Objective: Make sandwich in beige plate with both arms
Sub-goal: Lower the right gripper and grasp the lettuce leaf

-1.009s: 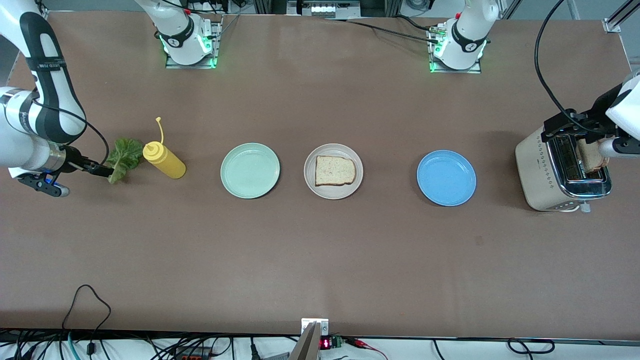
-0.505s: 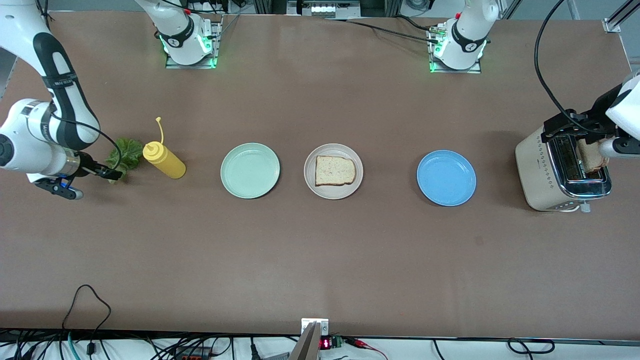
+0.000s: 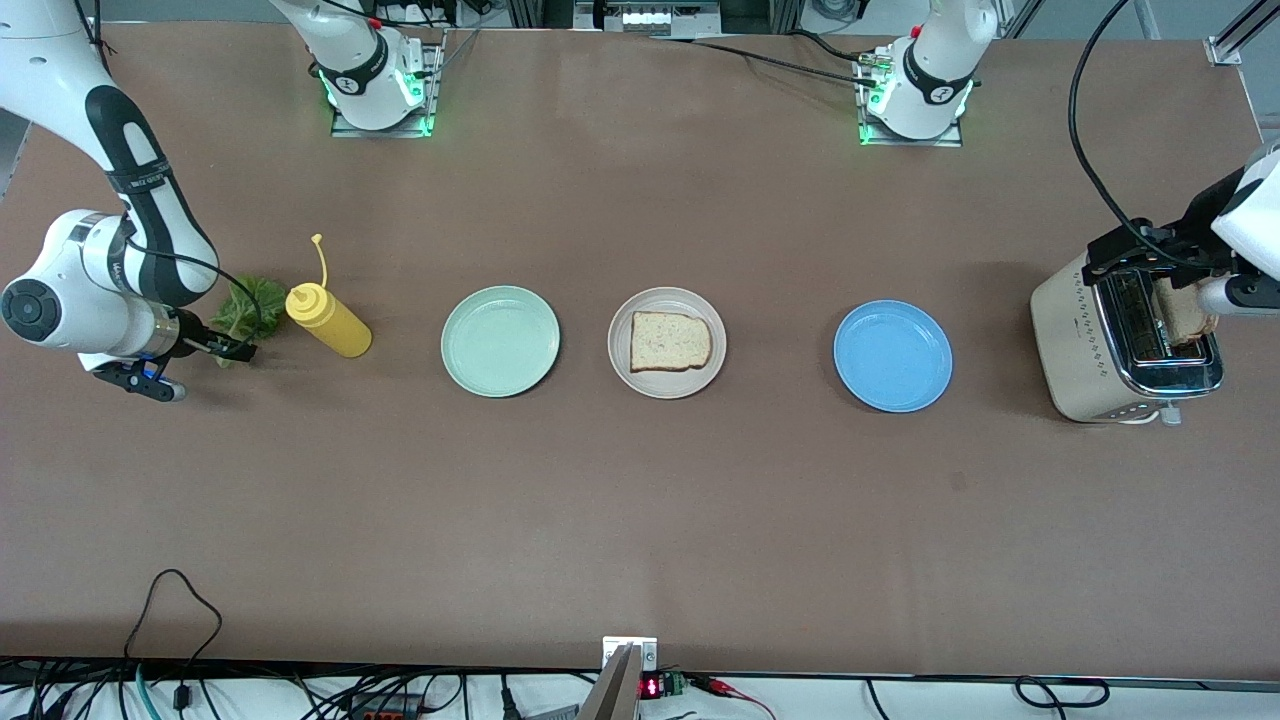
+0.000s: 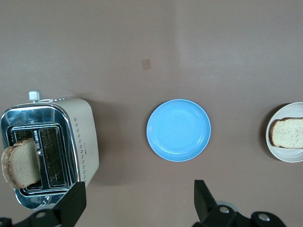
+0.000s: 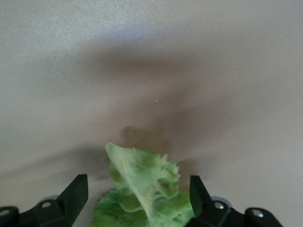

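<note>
The robot's right gripper should close on the lettuce leaf (image 3: 250,300) (image 5: 142,194) now, because the leaf is between the open fingers and would be caught.
A ruffled green lettuce leaf (image 3: 250,300) lies on the table beside a yellow squeeze bottle (image 3: 328,320), at the right arm's end. My right gripper (image 3: 236,349) is low at the leaf, open. In the right wrist view the lettuce (image 5: 142,170) lies between the spread fingers of the right gripper (image 5: 137,191) and neither pad touches it. The beige plate (image 3: 622,365) at mid-table holds one bread slice (image 3: 670,341). A second slice (image 3: 1186,312) stands in the toaster (image 3: 1085,345). My left gripper (image 3: 1150,262) hangs open over the toaster's edge; in the left wrist view the left gripper (image 4: 138,201) is empty.
A mint green plate (image 3: 500,341) sits between the bottle and the beige plate. A blue plate (image 3: 893,356) lies between the beige plate and the toaster. Cables trail along the table edge nearest the front camera.
The right arm has come down to the lettuce, so its fingers now straddle the leaf's edge. The left arm has not moved.
</note>
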`<state>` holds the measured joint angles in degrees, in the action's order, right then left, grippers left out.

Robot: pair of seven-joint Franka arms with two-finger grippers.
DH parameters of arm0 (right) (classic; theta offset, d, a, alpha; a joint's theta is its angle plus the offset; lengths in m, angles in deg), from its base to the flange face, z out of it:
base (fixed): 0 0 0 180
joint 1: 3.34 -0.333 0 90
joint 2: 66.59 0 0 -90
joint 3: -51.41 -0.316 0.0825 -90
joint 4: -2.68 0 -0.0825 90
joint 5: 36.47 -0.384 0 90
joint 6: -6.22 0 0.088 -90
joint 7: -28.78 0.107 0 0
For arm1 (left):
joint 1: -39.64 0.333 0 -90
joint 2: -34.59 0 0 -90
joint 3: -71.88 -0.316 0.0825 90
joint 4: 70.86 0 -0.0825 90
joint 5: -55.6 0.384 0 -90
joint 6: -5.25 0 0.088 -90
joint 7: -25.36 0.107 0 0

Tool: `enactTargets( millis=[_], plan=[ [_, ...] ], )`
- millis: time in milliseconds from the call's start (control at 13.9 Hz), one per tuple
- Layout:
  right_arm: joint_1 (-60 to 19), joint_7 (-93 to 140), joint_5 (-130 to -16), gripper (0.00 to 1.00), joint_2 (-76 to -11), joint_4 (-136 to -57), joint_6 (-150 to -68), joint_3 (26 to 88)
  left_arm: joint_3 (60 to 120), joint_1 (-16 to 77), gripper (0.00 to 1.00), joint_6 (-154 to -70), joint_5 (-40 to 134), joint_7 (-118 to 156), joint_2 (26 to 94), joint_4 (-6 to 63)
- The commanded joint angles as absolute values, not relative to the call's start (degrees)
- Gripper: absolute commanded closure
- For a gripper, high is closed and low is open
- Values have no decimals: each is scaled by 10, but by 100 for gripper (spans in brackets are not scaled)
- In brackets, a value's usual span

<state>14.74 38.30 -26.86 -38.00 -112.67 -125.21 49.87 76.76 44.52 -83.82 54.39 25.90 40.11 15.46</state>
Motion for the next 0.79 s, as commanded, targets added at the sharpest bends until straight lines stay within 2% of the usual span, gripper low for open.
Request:
enactTargets(
  millis=[0,144,505,577,721],
  plan=[
    [156,371,-251,40,-381,-1130,-1258,493,772,447,0,-843,551,262,388,167],
    [156,365,-251,59,-381,-1130,-1258,493,772,448,0,-843,551,261,389,167],
    [156,362,-250,92,-381,-1130,-1258,493,772,447,0,-843,552,262,389,167],
    [156,354,-250,97,-383,-1130,-1257,492,772,447,0,-843,552,262,389,167],
    [156,329,-251,99,-395,-1128,-1253,491,772,448,0,-843,552,262,390,167]
  ],
)
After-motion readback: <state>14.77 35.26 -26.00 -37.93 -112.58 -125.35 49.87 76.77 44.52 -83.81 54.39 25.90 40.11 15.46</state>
